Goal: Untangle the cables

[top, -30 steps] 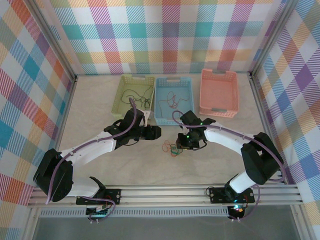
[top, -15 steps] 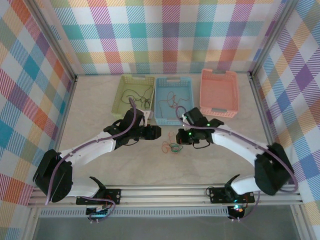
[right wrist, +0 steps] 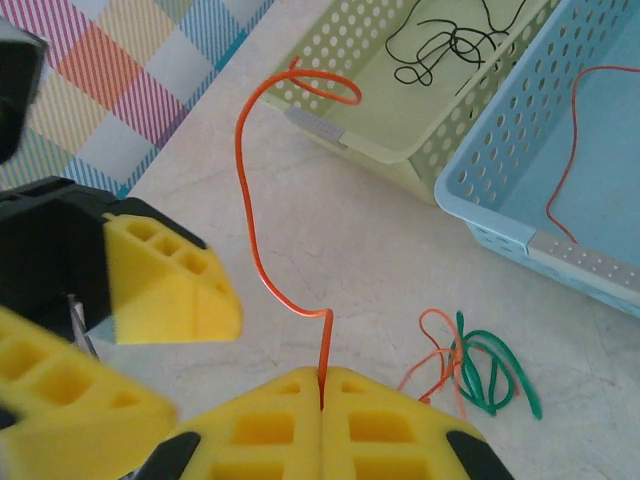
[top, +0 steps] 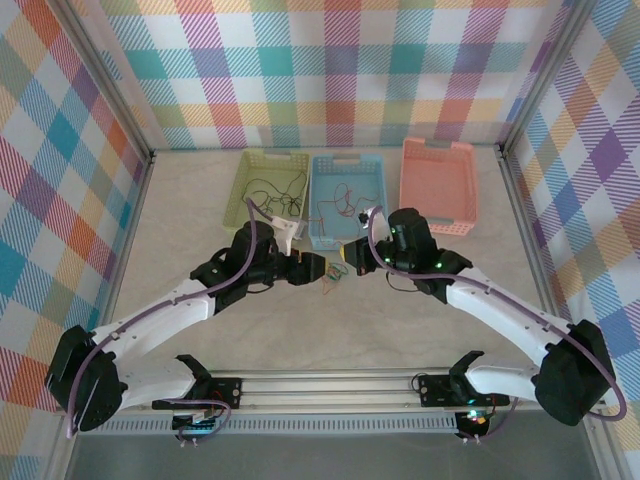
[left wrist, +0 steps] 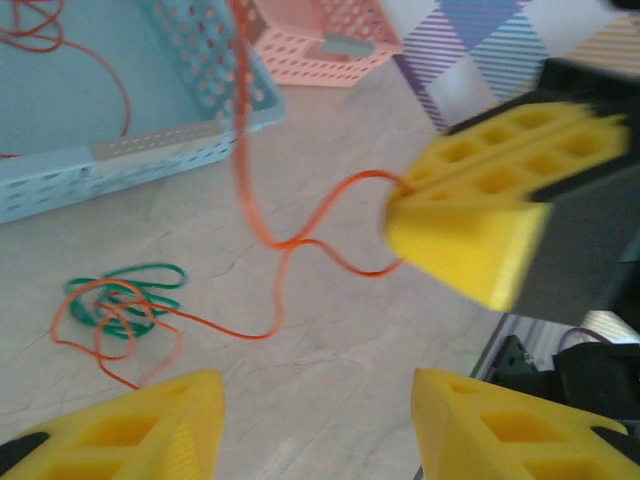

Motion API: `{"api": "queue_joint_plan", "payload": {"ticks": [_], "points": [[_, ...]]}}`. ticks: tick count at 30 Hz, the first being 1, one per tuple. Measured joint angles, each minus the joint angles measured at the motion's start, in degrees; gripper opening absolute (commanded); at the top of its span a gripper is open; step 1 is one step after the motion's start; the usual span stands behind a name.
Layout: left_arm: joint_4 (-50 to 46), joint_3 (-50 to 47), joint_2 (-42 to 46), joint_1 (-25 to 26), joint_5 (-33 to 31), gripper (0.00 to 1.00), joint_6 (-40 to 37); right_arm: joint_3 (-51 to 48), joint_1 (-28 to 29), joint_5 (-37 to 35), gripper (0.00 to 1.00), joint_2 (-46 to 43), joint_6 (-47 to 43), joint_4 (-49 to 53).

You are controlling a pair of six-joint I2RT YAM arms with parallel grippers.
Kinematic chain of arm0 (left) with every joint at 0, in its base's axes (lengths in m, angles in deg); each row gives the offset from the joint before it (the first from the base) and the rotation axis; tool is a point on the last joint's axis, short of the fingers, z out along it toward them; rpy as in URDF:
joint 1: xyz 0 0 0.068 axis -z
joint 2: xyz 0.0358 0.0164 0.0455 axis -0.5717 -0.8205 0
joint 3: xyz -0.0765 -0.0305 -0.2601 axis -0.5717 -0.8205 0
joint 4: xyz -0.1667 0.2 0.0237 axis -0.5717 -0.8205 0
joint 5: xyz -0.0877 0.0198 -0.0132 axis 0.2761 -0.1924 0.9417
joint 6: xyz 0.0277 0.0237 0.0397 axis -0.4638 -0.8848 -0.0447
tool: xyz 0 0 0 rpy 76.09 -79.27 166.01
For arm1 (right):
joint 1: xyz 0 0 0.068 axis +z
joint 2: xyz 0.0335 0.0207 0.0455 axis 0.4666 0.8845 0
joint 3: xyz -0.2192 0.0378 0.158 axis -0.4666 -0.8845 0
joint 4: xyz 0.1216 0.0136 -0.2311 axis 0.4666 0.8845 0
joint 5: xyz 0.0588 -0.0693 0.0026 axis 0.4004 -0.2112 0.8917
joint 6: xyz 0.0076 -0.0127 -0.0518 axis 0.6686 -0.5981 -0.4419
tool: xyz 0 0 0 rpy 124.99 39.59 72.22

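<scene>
My left gripper is to grip the orange cable's free curling part beyond the right gripper next, to untangle the orange cable from the green one.
A loose tangle of green and orange cables (top: 330, 288) lies on the table in front of the blue basket; it also shows in the wrist views (left wrist: 120, 300) (right wrist: 480, 370). My right gripper (right wrist: 322, 385) is shut on one orange cable (right wrist: 250, 220), which rises from the pads and curls toward the green basket. From above, that right gripper (top: 350, 255) hovers just right of the tangle. My left gripper (top: 318, 265) faces it, jaws open (left wrist: 315, 430) with nothing between them. In the left wrist view the held orange cable (left wrist: 270, 230) runs down to the tangle.
Three baskets stand in a row at the back: green (top: 272, 155) holding black cables (right wrist: 455, 40), blue (top: 347, 160) holding an orange cable (right wrist: 570, 140), and pink (top: 437, 190). The two grippers sit close together above the tangle.
My right gripper has shut on the orange cable and moved from the tangle up and toward the baskets, drawing the cable out. The left gripper has shifted slightly right and stays open.
</scene>
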Motion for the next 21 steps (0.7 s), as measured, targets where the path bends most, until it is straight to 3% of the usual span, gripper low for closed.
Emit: {"api": "queue_joint_plan", "payload": {"ticks": [5,9,21], "points": [[1.81,-0.87,0.57,0.72,2.12,0.55,-0.63,-4.26,-0.33,0.90,0.00,0.46,0.09,-6.36],[1.68,-0.87,1.33,0.76,0.66,0.65,-0.68,-6.84,-0.46,2.16,0.00,-0.04,0.09,-11.39],[0.20,-0.42,1.99,0.79,-4.74,0.66,11.69,-12.09,-0.46,3.89,0.00,-1.95,0.33,-19.71]]}}
